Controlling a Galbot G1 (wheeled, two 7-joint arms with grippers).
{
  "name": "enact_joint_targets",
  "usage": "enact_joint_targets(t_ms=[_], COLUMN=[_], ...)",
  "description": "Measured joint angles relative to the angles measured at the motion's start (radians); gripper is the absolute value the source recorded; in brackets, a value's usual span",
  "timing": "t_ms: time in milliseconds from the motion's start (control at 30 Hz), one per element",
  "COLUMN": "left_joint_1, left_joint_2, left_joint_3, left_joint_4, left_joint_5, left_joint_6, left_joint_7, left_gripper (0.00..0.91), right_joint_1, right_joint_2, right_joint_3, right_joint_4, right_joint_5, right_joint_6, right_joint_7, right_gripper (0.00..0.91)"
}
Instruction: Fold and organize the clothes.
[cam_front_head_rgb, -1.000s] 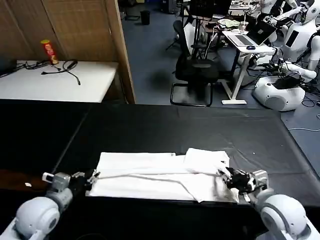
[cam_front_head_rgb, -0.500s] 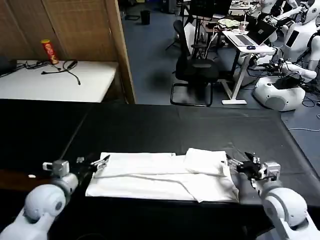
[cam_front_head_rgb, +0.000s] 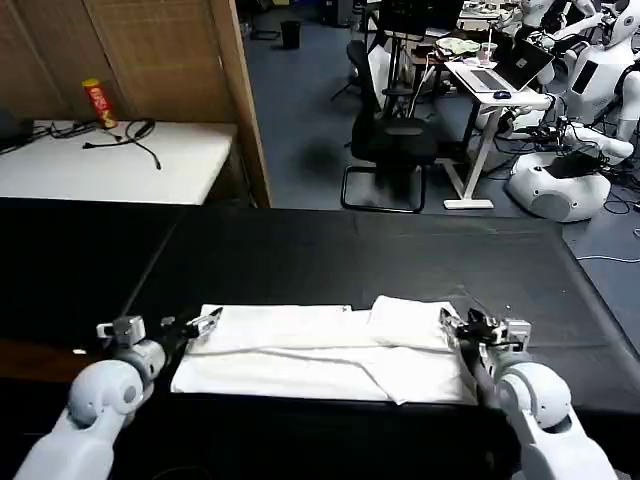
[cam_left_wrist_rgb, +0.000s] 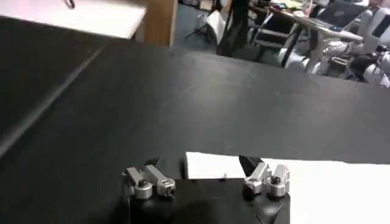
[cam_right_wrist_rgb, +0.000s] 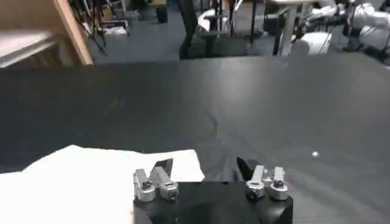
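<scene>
The left gripper should next grab the shirt's far corner (cam_front_head_rgb: 212, 311), where an edge lies open, to fold the white shirt lying flat in a long band (cam_front_head_rgb: 290, 350).
The clothes are one white T-shirt (cam_front_head_rgb: 320, 350) folded into a long flat band across the near part of the black table (cam_front_head_rgb: 350, 255), plain side up, with a smaller fold lying on its right half. My left gripper (cam_front_head_rgb: 200, 323) is open at the shirt's far left corner; the corner of the shirt (cam_left_wrist_rgb: 210, 165) lies between its spread fingers (cam_left_wrist_rgb: 263, 176). At the far right corner my right gripper (cam_front_head_rgb: 463, 322) stands open. One of its fingers (cam_right_wrist_rgb: 159, 173) is over the edge of the cloth (cam_right_wrist_rgb: 79, 182) and the other over bare black table.
A white side table (cam_front_head_rgb: 180, 165) with a red can (cam_front_head_rgb: 98, 103) and black cables stands at the back left by a wooden partition (cam_front_head_rgb: 235, 95). An office chair (cam_front_head_rgb: 392, 150), desks and other robots fill the room behind. Bare black tabletop lies beyond the shirt.
Both grippers have left the shirt's near side edges, moved to its far corners and opened. The shirt's left edge now lies flat.
</scene>
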Motion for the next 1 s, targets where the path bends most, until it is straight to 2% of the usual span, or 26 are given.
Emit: enact_joint_targets(t_ms=[33,100,167,233,267,300,333,533,633,800,867,900,933,1000], left_joint_1=[0.000,-0.003,-0.008,-0.012,-0.014,-0.016,-0.016,-0.023,-0.034,-0.082,-0.102,-0.115,-0.126,-0.138], left_joint_2=[0.000,-0.002,-0.007,-0.011,-0.015,-0.018,-0.021,-0.029,-0.035,-0.047,-0.049,-0.050,-0.051,-0.051], left_joint_3=[0.000,0.000,0.001,0.003,0.005,0.007,0.009,0.023,0.035,0.058,0.065,0.068,0.069,0.069], left_joint_4=[0.001,0.008,0.016,0.023,0.025,0.027,0.027,0.028,0.039,0.076,0.091,0.099,0.105,0.110], left_joint_5=[0.000,0.002,0.005,0.006,0.007,0.009,0.011,0.061,0.135,0.203,0.209,0.214,0.220,0.241], left_joint_6=[0.000,-0.003,-0.005,-0.009,-0.013,-0.017,-0.021,-0.048,-0.098,-0.123,-0.123,-0.123,-0.122,-0.123], left_joint_7=[0.001,0.003,0.003,0.005,0.009,0.017,0.021,0.026,0.036,0.037,0.038,0.038,0.037,0.039], left_gripper=[0.751,0.605,0.322,0.137,0.117,0.049,0.020,0.000,0.000,0.000,0.000,0.497,0.878,0.878], right_joint_1=[0.000,0.001,0.000,-0.002,-0.002,-0.003,-0.004,0.001,0.019,0.075,0.102,0.115,0.124,0.131], right_joint_2=[0.003,0.006,0.007,0.008,0.008,0.008,0.008,0.019,0.029,0.036,0.030,0.026,0.021,0.011], right_joint_3=[-0.002,-0.004,-0.006,-0.008,-0.008,-0.007,-0.007,-0.017,-0.029,-0.053,-0.063,-0.067,-0.070,-0.069], right_joint_4=[-0.001,-0.002,-0.001,0.002,0.003,0.005,0.007,0.001,-0.020,-0.077,-0.101,-0.108,-0.112,-0.112], right_joint_5=[-0.005,-0.011,-0.016,-0.019,-0.020,-0.022,-0.025,-0.076,-0.090,-0.099,-0.091,-0.087,-0.082,-0.081], right_joint_6=[0.000,0.000,0.001,0.001,0.001,0.001,0.003,0.053,0.077,0.094,0.093,0.090,0.089,0.090], right_joint_7=[-0.004,-0.007,-0.010,-0.011,-0.011,-0.012,-0.012,-0.017,-0.019,-0.038,-0.065,-0.072,-0.090,-0.109], right_gripper=[0.312,0.107,0.078,0.068,0.059,0.059,0.059,0.039,0.029,0.029,0.068,0.195,0.878,0.878])
